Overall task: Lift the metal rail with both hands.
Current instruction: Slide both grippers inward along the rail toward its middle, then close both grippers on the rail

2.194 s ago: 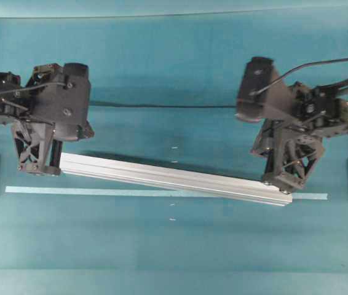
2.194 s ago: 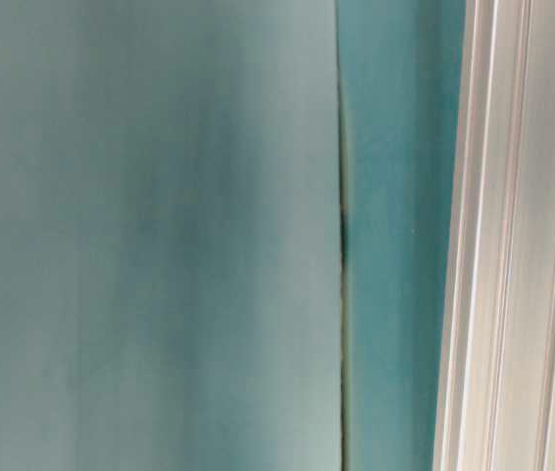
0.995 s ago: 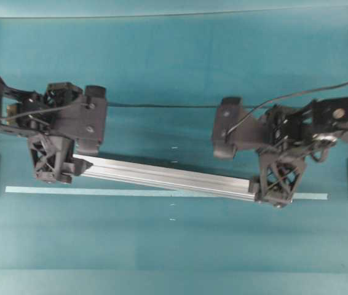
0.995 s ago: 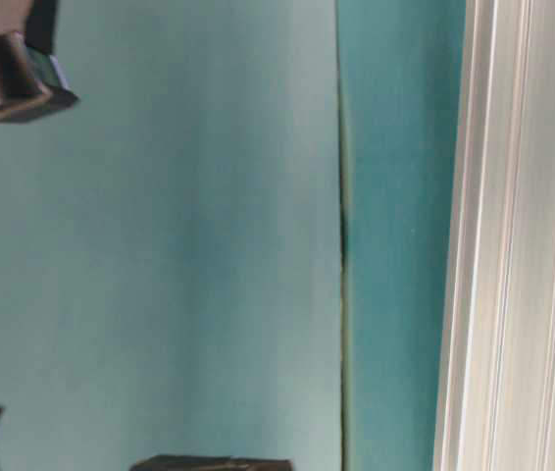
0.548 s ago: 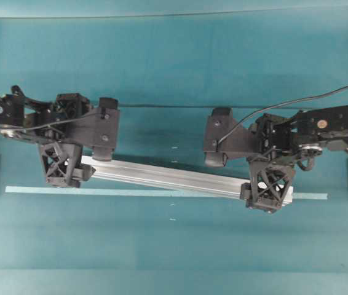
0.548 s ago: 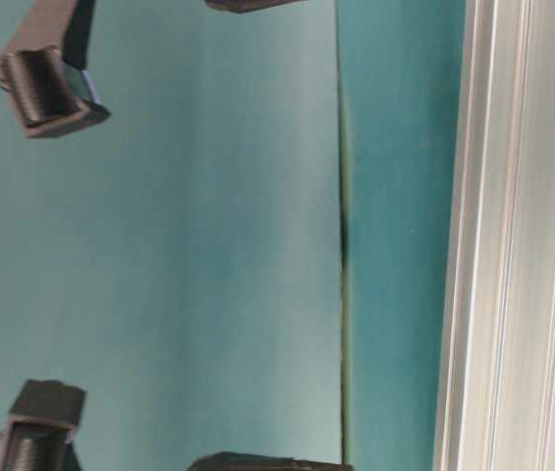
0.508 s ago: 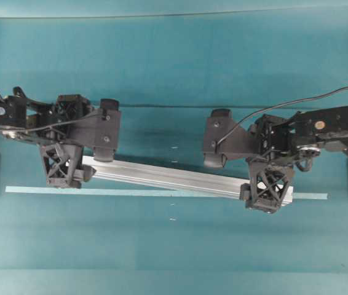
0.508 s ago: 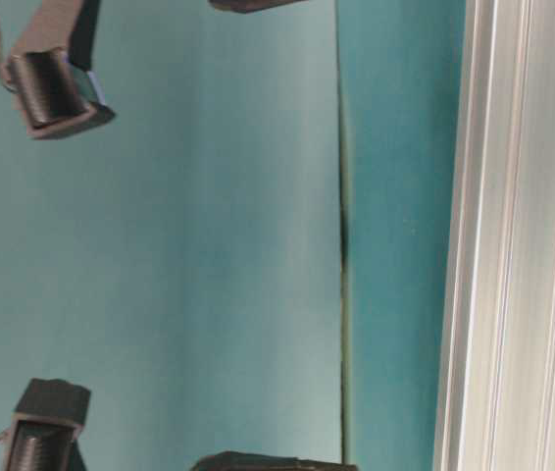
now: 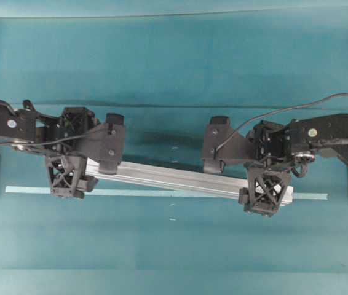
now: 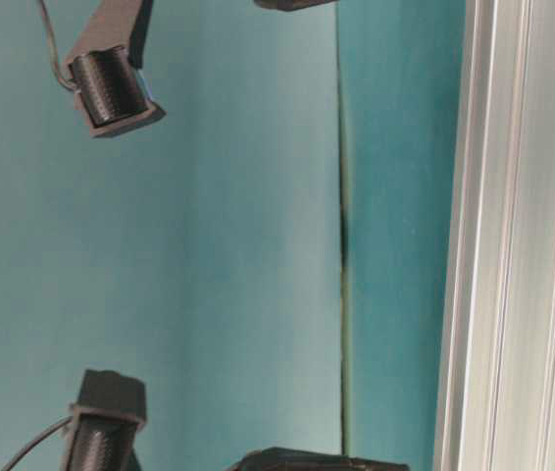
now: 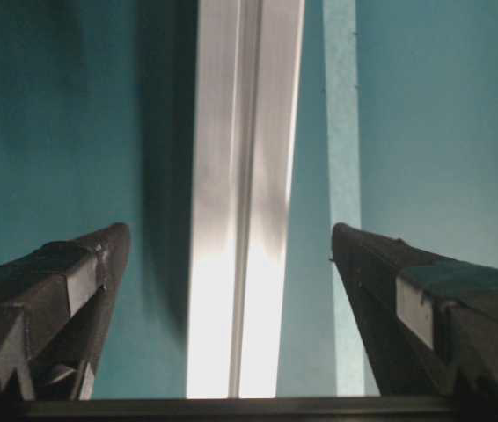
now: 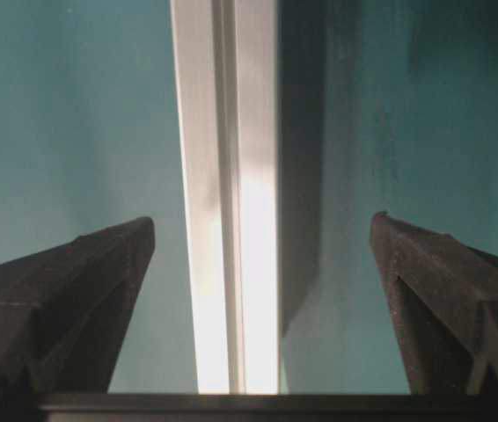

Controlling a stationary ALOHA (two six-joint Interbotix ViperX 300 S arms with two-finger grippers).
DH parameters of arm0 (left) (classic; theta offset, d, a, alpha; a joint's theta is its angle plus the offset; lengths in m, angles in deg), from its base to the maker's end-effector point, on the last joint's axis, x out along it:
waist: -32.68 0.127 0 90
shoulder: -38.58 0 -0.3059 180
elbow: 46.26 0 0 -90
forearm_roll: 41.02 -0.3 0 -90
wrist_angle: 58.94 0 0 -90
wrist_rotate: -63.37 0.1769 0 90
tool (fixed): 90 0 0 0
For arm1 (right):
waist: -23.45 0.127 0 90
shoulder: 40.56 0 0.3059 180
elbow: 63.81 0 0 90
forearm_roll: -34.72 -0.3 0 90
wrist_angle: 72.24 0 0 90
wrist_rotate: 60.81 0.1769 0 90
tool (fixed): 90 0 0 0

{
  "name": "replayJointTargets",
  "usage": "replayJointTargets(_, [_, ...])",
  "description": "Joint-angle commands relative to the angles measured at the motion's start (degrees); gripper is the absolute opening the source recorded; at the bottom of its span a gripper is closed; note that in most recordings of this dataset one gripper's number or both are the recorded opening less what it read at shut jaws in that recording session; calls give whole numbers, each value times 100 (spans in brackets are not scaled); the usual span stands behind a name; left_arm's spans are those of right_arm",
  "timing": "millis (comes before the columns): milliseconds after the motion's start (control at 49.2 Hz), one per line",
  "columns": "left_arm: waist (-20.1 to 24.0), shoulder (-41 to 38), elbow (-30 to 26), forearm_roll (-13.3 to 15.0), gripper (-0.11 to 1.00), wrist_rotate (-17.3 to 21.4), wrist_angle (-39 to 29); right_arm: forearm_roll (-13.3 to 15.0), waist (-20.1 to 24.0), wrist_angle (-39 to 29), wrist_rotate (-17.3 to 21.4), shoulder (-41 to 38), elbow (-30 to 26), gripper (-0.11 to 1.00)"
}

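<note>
My left gripper lowers before it closes, since in the left wrist view its fingers stop above the metal rail and the tape strip.
The metal rail [image 9: 168,177] lies slanted on the teal table, its left end higher in the overhead view than its right. My left gripper [image 9: 75,174] hangs over the rail's left end and my right gripper [image 9: 266,189] over its right end. In the left wrist view the rail [image 11: 245,193] runs between the wide-apart fingers of the left gripper [image 11: 231,230], with teal gaps on both sides. The right wrist view shows the same: the rail [image 12: 231,176] passes between the right gripper [image 12: 263,220] fingers untouched. Both grippers are open. At table level the rail [image 10: 513,245] fills the right edge.
A thin pale-teal tape strip [image 9: 143,192] lies beside and partly under the rail, and shows in the left wrist view as the tape strip [image 11: 341,132]. A seam [image 10: 343,235] crosses the cloth. Black arm bases stand at the left and right edges.
Both arms have slid inward and toward the front over the rail's ends. Their wrist housings have come further into the table-level view. The jaws have stayed open and the rail has not moved.
</note>
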Motion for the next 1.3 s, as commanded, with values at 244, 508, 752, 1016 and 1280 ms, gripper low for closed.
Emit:
replayJointTargets(244, [62, -237, -35, -26, 97, 35, 176, -53, 9, 211, 0, -79, 132, 100])
replayJointTargets(508, [70, -431, 26, -9, 97, 9, 369, -105, 18, 483, -9, -167, 316, 100])
replayJointTargets(752, [158, -483, 202, -9, 97, 18, 536, -132, 18, 650, -9, -246, 483, 100])
replayJointTargets(1016, [211, -536, 387, -9, 96, 0, 791, -132, 18, 1204, 9, -413, 677, 100])
replayJointTargets(1280, [220, -668, 369, -26, 96, 0, 817, -132, 26, 1301, 0, -633, 686, 100])
